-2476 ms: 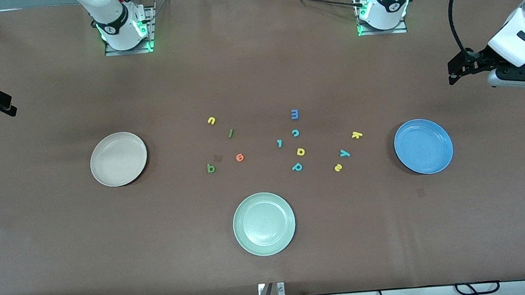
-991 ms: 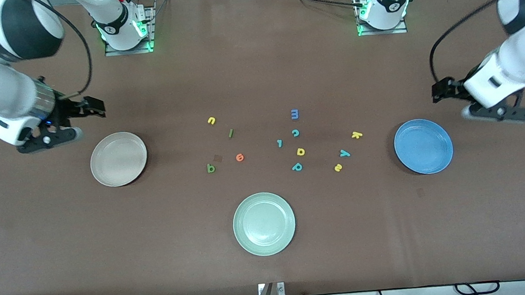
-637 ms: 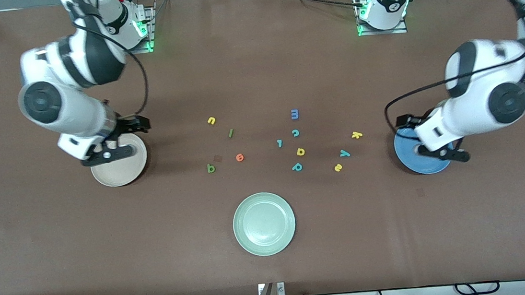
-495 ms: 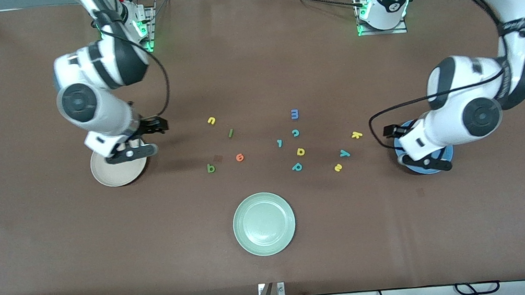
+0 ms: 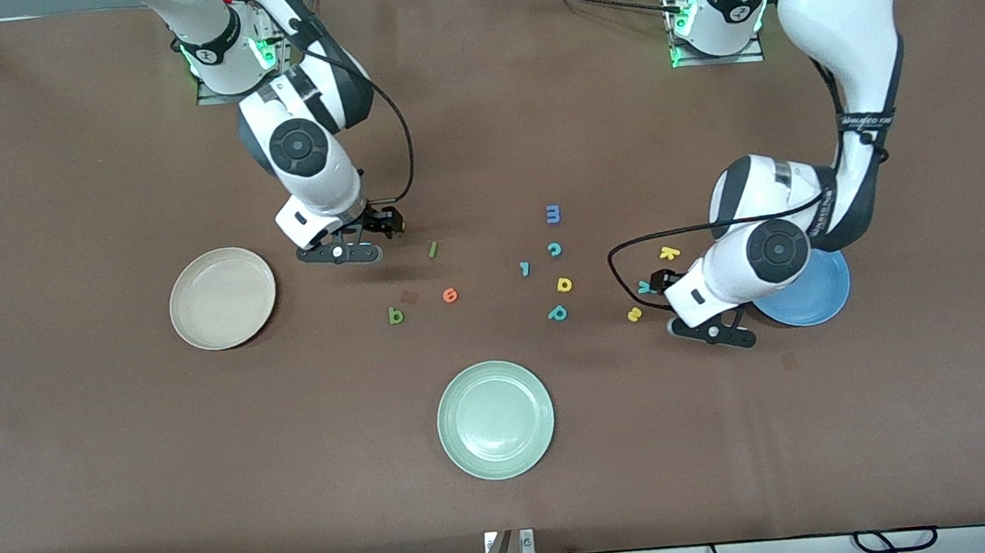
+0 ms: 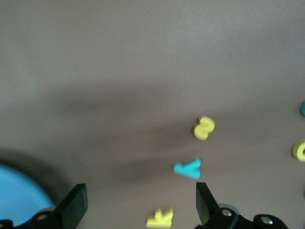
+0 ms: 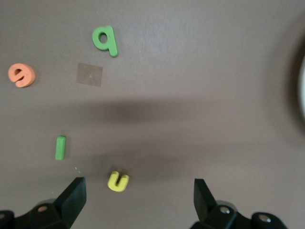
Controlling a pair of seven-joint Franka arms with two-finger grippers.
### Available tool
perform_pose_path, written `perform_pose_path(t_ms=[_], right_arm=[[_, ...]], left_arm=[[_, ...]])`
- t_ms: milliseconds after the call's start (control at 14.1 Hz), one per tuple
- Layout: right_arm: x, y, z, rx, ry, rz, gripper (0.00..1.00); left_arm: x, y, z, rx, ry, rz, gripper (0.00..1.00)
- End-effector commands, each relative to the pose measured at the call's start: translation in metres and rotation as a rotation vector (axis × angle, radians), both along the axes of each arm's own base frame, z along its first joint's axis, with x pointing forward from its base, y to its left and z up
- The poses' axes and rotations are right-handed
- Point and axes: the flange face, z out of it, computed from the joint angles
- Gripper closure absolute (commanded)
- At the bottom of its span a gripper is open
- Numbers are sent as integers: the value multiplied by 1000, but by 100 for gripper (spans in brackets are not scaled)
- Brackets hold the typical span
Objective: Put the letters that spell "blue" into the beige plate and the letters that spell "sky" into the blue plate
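The yellow s needs to be grabbed by its curved sides with my left gripper next, to help spell "sky" in the blue plate point(image 5: 815, 295) point(image 6: 20, 196).
The green b point(image 5: 395, 316), dark green l point(image 5: 432, 249) and orange e point(image 5: 449, 295) lie between the beige plate point(image 5: 222, 298) and the table's middle. The yellow u point(image 7: 117, 181) shows only in the right wrist view. My right gripper point(image 5: 339, 255) hangs open and empty over the table beside the u point(image 7: 138, 195). The yellow k point(image 5: 669, 252), teal y point(image 5: 644, 287) and yellow s point(image 5: 634, 314) lie beside the blue plate point(image 5: 815, 295), which my left arm partly hides. My left gripper point(image 5: 713, 332) is open and empty above them point(image 6: 140, 205).
A pale green plate point(image 5: 495, 419) sits nearest the front camera. A blue m point(image 5: 552, 214), teal c point(image 5: 554, 250), small teal letter point(image 5: 524, 268), yellow letter point(image 5: 564, 284) and teal p point(image 5: 557, 313) lie mid-table. A dark square patch point(image 5: 409, 296) marks the cloth.
Both arms swung in from the table's ends. The right gripper crossed the beige plate to the u. The left gripper crossed the blue plate to the s, y and k. Both stayed open.
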Motion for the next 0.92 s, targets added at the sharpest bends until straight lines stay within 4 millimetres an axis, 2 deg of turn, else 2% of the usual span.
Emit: perform_pose_path(t_ms=[0,71,142,283,354,495,566,708,849], right_arm=[[-21,14,-28,-1,-21,-123,0],[-24,17,-41,-11,-18,-174,0],[-33,28,-53,-16,-22,-205,0],[-50,49,-73,-10,-42,-238,0],[-53,51,-82,-6,-51,-269,0],[-56,51,-87,-4,-56,-283,4],[-55,49,-87,-5,-55,-286,6],[-51,45,-85,-3,-56,-305,12],[-44,37,-83,-2,-59,-340,15]], left_arm=[[-3,-42,-11,5,-43,28,0],[-11,-59,-21,23,-34,38,0],[-14,-67,-26,24,-31,33,0],[-10,-65,-33,13,-56,30,0],[-9,-62,-39,8,-68,25,3],[-10,-66,-48,9,-79,-16,22],[-10,-70,-48,4,-90,-20,25],[-10,-69,-62,-2,-100,-21,28],[-10,-70,-60,-3,-104,-21,40]])
